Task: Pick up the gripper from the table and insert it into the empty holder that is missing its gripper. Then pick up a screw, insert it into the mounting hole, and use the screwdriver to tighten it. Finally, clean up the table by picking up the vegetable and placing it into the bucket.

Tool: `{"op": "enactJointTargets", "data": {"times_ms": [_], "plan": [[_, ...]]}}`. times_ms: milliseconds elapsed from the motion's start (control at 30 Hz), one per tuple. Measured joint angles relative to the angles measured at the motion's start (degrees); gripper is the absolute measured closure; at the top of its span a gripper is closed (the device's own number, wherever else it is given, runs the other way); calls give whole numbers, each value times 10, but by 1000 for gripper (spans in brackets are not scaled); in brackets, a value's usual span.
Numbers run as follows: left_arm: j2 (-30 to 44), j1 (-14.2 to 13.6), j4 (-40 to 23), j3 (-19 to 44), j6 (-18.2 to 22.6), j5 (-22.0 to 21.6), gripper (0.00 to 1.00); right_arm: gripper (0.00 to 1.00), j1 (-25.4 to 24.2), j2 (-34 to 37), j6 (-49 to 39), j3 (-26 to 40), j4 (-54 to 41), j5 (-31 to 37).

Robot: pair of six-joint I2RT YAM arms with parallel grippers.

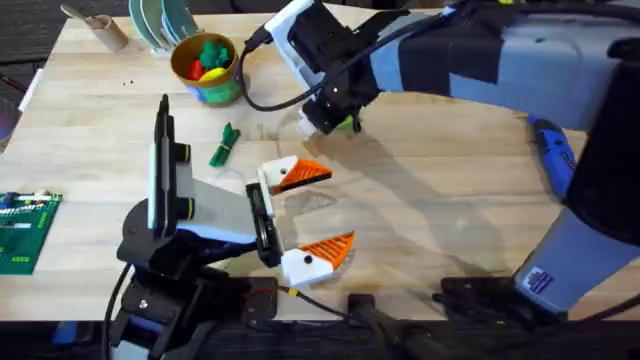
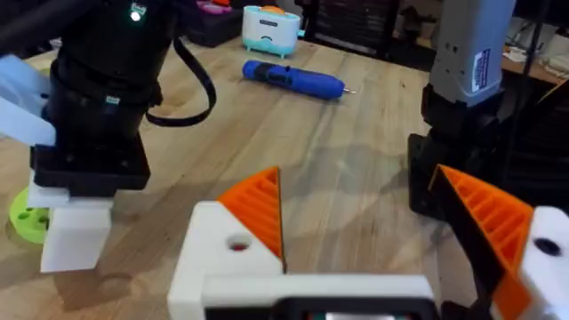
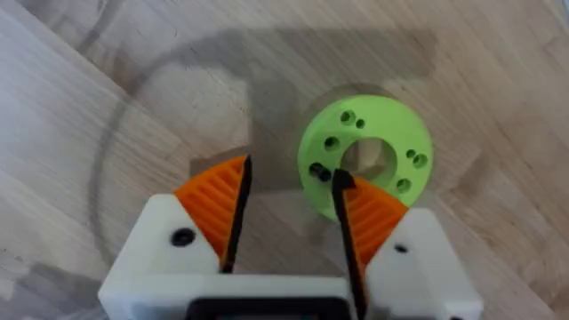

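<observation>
The screw has its lower part surrounded by the green disc's hole, so next my right gripper should grip it by its exposed top end.
My left gripper [image 1: 338,206] rests low over the table's middle, open, with an orange pad on each white holder [image 1: 300,265] and nothing between them. My right gripper [image 3: 292,171] reaches across to the far middle and points down, open, one pad's tip over the edge of a green round disc [image 3: 364,156]. The green vegetable [image 1: 225,145] lies on the wood below the bucket [image 1: 205,65], which holds colourful toy food. At the right edge lies the blue screwdriver [image 1: 555,150], also seen in the left wrist view [image 2: 293,78]. A loose orange gripper piece and a screw are out of view.
A green circuit board [image 1: 22,230] lies at the left edge. A cardboard tube [image 1: 100,28] and plates [image 1: 160,20] stand at the far left. The right arm's body [image 1: 520,60] spans the far right, and its cable [image 1: 270,100] loops beside the bucket.
</observation>
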Motion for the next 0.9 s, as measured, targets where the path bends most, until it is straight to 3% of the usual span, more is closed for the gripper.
{"op": "enactJointTargets", "data": {"times_ms": [600, 733, 800, 900], "plan": [[0, 0, 0, 0, 0, 0, 8, 463, 0, 9, 0, 0, 19, 1], [0, 0, 0, 0, 0, 0, 9, 544, 0, 12, 0, 4, 20, 11], [0, 0, 0, 0, 0, 0, 8, 693, -2, 13, 3, 4, 20, 20], [0, 0, 0, 0, 0, 0, 7, 755, -3, 13, 3, 4, 20, 22]]}}
